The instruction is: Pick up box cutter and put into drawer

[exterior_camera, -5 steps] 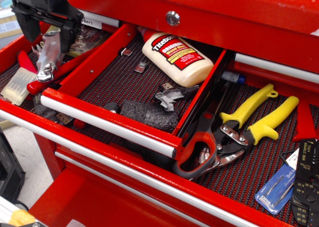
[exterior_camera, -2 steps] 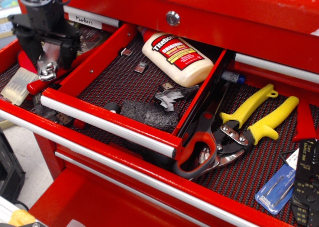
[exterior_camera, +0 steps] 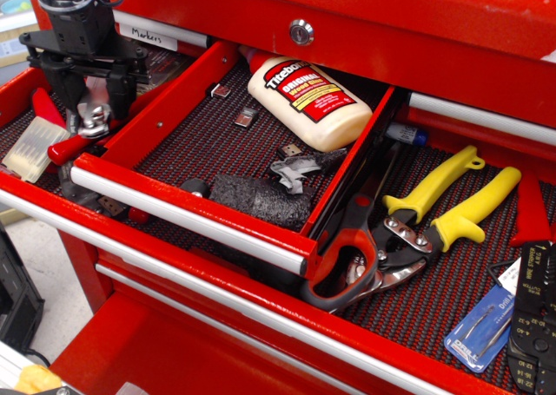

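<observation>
My gripper already holds the silver-grey box cutter by its body (exterior_camera: pixel 94 104) and will lift it and carry it over next, to put it into the narrow red drawer.
The silver-grey box cutter (exterior_camera: pixel 89 117) lies in the wide lower drawer at the far left, on top of a red-handled tool (exterior_camera: pixel 65 145). My black gripper (exterior_camera: pixel 90 89) is straight above it, lowered over its upper part. The jaws are closed on the cutter's body, with one finger (exterior_camera: pixel 66 84) to the left and one to the right of it; the cutter's top end is hidden behind them. The narrow red drawer (exterior_camera: pixel 187 219) with a silver pull rail stands open just to the right, its dark mesh liner (exterior_camera: pixel 195 143) partly bare.
The narrow drawer holds a glue bottle (exterior_camera: pixel 308 100), a dark foam block (exterior_camera: pixel 261 200) and small metal bits. In the wide drawer, yellow-handled snips (exterior_camera: pixel 452 206), red-handled pliers (exterior_camera: pixel 343 269) and a blue packet (exterior_camera: pixel 480 327) lie at the right, and a pale brush (exterior_camera: pixel 30 148) at the left.
My gripper has come down and shifted slightly right, from above the cutter to gripping it. The box cutter has shifted slightly right, and everything else has stayed in place.
</observation>
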You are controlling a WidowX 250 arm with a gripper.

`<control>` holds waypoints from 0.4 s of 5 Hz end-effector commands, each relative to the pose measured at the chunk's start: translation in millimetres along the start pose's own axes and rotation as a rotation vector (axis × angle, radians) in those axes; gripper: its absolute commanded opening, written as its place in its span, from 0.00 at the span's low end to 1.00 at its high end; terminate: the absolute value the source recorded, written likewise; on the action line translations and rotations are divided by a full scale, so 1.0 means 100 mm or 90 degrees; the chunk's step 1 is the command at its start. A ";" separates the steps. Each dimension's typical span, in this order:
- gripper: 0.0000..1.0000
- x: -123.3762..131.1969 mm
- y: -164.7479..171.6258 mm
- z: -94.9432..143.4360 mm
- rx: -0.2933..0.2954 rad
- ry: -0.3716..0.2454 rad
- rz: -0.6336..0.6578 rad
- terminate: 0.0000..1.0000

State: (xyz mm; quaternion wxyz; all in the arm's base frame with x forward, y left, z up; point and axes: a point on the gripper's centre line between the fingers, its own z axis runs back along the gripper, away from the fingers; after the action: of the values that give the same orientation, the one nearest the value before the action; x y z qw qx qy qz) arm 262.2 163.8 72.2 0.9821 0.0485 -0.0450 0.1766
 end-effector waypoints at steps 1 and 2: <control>0.00 -0.13 -0.19 0.84 0.096 -0.004 0.032 0.00; 0.00 -0.40 -0.52 1.17 0.149 -0.047 0.060 0.00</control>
State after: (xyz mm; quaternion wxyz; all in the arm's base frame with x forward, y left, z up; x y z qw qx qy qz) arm 236.0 73.6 173.0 0.9627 0.1624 -0.0507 0.2105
